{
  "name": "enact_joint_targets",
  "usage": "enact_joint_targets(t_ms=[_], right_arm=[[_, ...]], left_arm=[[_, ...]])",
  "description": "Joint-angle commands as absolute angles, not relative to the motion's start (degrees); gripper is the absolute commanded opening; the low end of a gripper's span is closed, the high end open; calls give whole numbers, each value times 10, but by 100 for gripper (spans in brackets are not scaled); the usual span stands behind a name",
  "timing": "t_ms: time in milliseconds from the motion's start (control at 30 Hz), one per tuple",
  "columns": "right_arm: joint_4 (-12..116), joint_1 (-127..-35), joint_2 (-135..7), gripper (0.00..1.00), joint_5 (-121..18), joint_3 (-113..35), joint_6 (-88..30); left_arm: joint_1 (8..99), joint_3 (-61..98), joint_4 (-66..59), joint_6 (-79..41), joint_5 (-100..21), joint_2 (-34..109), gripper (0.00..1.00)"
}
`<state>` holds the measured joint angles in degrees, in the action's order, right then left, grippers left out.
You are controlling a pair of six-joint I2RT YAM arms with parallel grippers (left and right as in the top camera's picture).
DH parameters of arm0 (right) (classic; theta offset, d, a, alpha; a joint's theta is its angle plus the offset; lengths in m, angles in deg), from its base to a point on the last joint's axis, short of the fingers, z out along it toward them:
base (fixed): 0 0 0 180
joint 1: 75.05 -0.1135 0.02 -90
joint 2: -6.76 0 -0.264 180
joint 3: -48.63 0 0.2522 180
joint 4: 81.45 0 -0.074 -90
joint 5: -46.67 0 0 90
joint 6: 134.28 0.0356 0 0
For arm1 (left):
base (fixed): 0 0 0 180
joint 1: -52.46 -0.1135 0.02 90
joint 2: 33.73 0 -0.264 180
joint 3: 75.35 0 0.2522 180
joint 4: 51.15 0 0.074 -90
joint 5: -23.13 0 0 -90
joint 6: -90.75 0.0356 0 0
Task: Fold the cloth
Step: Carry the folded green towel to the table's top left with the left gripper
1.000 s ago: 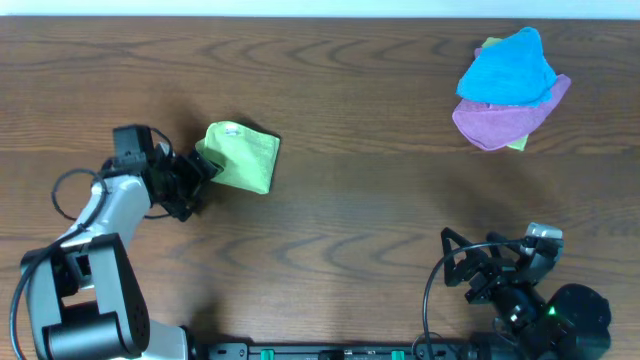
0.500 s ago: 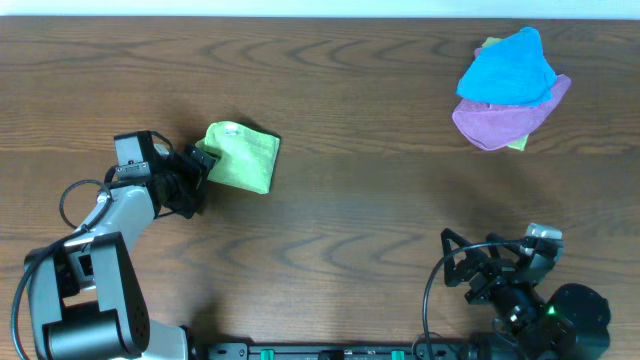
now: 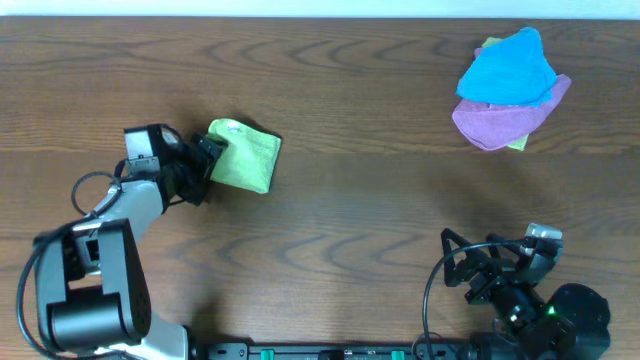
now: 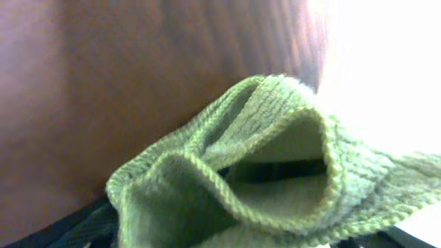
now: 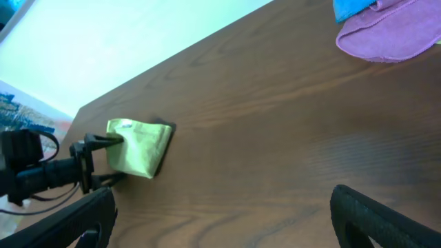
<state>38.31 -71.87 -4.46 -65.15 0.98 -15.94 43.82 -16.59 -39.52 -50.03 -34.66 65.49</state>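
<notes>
My left gripper grabs the folded lime-green cloth by its layered edge next, pinching all layers together, so the cloth stays folded as it is set aside.
The lime-green cloth [image 3: 245, 158] lies folded into a small rectangle on the left of the wooden table [image 3: 340, 230]. It also shows in the right wrist view [image 5: 141, 148]. My left gripper [image 3: 208, 158] is open, with its fingers on either side of the cloth's left edge. The left wrist view is filled by the cloth's layered edge [image 4: 262, 172] between the jaws [image 4: 241, 238]. My right gripper [image 3: 490, 272] is open and empty near the front right edge, far from the cloth; its fingers [image 5: 220, 224] frame bare table.
A bright blue cloth [image 3: 508, 68] lies on a purple cloth [image 3: 505, 120] at the back right, with a bit of green under them. The purple cloth [image 5: 389, 34] shows in the right wrist view too. A white surface lies beyond the table's far edge.
My left gripper has moved right, from just left of the cloth to around its left edge. The cloth and the right arm have not moved.
</notes>
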Motion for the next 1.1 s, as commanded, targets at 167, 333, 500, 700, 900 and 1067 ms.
enact_joint_targets(t_ms=[167,333,500,700,900,1067], right_arm=[[382,-713,-41,99,-645,13,-150],[382,-713,-41,99,-645,13,-150],[382,-713,-41,99,-645,13,-150],[382,-713,-41,99,-645,13,-150],[382,-713,-41,99,-645,13,-150],[382,-713,-41,99,-645,13,-150]], left_arm=[[452,-181,-435,-506,-368,765,69],[454,-181,-499,-502,-329,807,21],[453,-176,-543,-503,-291,799,6],[434,-98,-549,-503,-271,737,6],[412,100,-398,-496,-308,753,5],[399,255,-308,-455,-328,825,5]])
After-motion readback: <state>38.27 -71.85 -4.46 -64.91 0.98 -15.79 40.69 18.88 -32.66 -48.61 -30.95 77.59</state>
